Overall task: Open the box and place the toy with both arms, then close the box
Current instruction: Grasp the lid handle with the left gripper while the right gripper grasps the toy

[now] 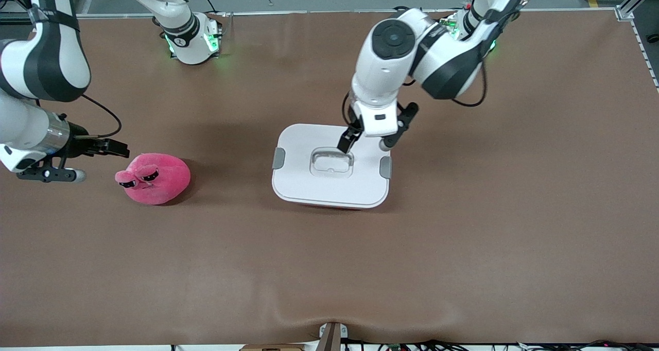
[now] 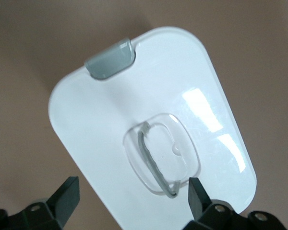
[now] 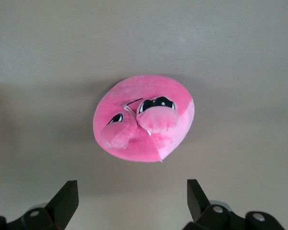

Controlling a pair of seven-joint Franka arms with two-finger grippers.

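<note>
The toy should be grabbed next by its stalk eye (image 3: 118,133), with my right gripper. Then I will place it in the box.
The box (image 1: 329,186) stands mid-table with its white lid (image 2: 182,76) on, a grey clip (image 1: 278,158) at each end and a clear recessed handle (image 2: 161,153) in the middle. My left gripper (image 1: 364,146) hangs open just over the lid, one finger beside the handle's end and the other out past the lid's edge (image 2: 133,199). The toy (image 1: 154,178), a round pink plush with two stalk eyes, lies on the table toward the right arm's end. My right gripper (image 1: 100,161) is open beside it, pointing at it, with nothing between its fingers (image 3: 133,199); the toy (image 3: 144,120) lies apart from them.
A brown mat (image 1: 463,238) covers the table and bulges a little at the front edge near a small bracket (image 1: 332,334). The right arm's green-lit base (image 1: 193,39) stands at the table's back edge.
</note>
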